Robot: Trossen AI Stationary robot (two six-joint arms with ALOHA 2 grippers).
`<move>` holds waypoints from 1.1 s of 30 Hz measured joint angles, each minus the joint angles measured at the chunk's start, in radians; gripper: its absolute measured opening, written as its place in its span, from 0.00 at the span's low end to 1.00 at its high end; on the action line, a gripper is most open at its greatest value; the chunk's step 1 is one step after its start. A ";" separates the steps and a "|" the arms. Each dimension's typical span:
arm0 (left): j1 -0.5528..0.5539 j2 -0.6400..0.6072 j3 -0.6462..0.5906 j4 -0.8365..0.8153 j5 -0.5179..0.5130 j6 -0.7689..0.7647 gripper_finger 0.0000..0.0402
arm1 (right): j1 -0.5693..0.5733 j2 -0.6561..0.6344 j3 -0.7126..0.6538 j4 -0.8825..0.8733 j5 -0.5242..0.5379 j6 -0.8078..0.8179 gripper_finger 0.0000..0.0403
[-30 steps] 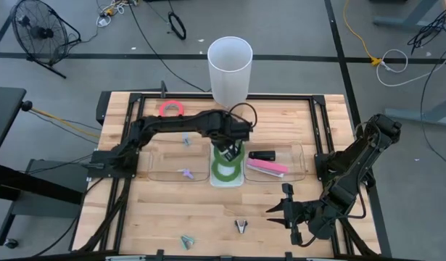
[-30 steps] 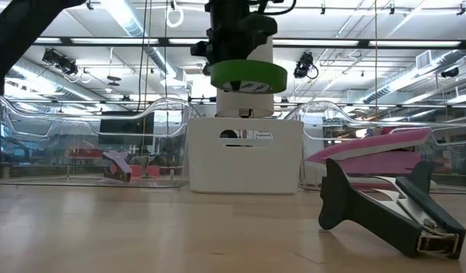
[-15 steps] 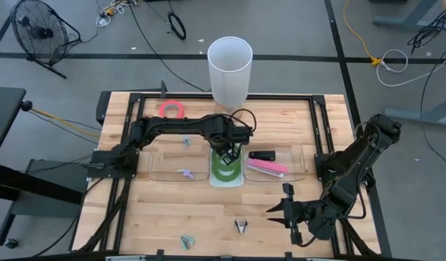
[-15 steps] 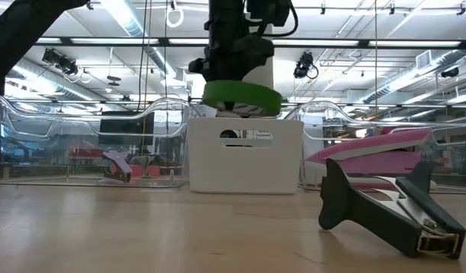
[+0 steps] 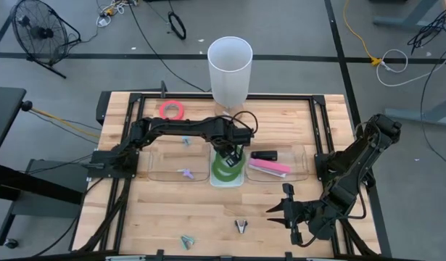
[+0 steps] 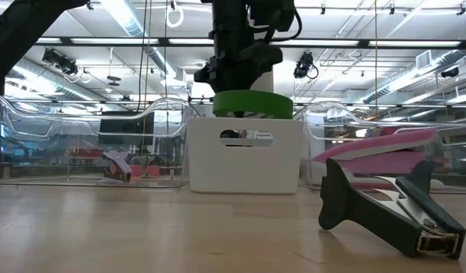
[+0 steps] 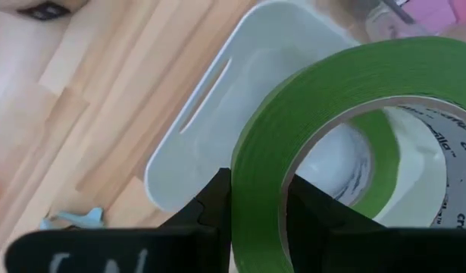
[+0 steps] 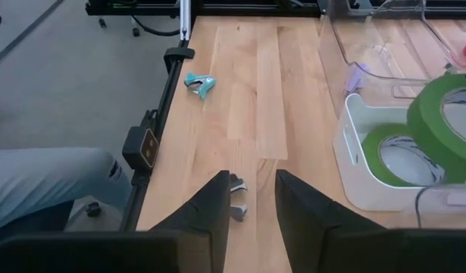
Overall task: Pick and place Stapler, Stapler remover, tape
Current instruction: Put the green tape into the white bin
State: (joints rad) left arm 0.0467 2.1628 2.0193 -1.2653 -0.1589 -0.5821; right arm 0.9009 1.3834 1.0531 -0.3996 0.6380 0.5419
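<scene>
The green roll is over the roll inside the white bin's rim, so my left gripper should open its fingers.
My left gripper is shut on a green tape roll just above the white bin at the table's middle. A second green roll lies flat in that bin. The pinkish red roll lies flat on the table at the far left. A pink stapler and a black one lie in the clear right tray. A grey stapler remover lies on the table near the front. My right gripper waits open and empty beside it. My left gripper holds the green roll by its ring wall, one finger inside the open centre and one outside. The fingers come from above, pointing down. The roll hangs about level, lifted clear, over the bin's opening.
A tall white cylinder stands at the far edge behind the bin. A clear left tray holds a purple remover, and a pale blue one lies on the table behind it. A teal remover lies near the front edge. Bare wood lies before the trays.
My left gripper has gone down toward the white bin, carrying the green roll. The roll tipped on the way and now hangs level, just above the bin's rim. My right arm has kept still.
</scene>
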 joint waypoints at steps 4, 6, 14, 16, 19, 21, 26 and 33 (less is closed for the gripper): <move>0.000 0.000 0.000 -0.004 0.008 -0.001 0.21 | 0.000 0.000 0.000 0.000 0.000 0.000 0.26; 0.000 0.000 0.000 -0.004 0.007 -0.001 0.21 | 0.000 0.000 0.000 0.000 0.000 0.000 0.26; 0.000 0.000 0.000 -0.032 0.020 -0.008 0.21 | 0.000 0.000 0.000 0.000 0.000 0.000 0.26; 0.000 0.000 0.000 -0.031 0.022 -0.009 0.21 | 0.000 0.000 0.000 0.000 0.000 0.000 0.26; -0.001 0.000 0.000 -0.027 0.023 -0.009 0.21 | 0.000 0.000 0.000 0.000 0.000 0.000 0.26; -0.001 0.000 0.000 -0.027 0.025 -0.009 0.21 | 0.000 0.000 0.000 0.000 0.000 0.000 0.26; -0.001 0.000 0.000 -0.028 0.022 -0.014 0.26 | 0.000 0.000 0.000 0.000 0.000 0.000 0.26; -0.008 0.000 0.000 -0.028 0.014 -0.014 0.33 | 0.000 0.000 0.000 0.000 0.000 0.000 0.26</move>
State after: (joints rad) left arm 0.0391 2.1628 2.0193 -1.2935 -0.1448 -0.5964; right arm 0.9009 1.3834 1.0531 -0.3996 0.6384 0.5415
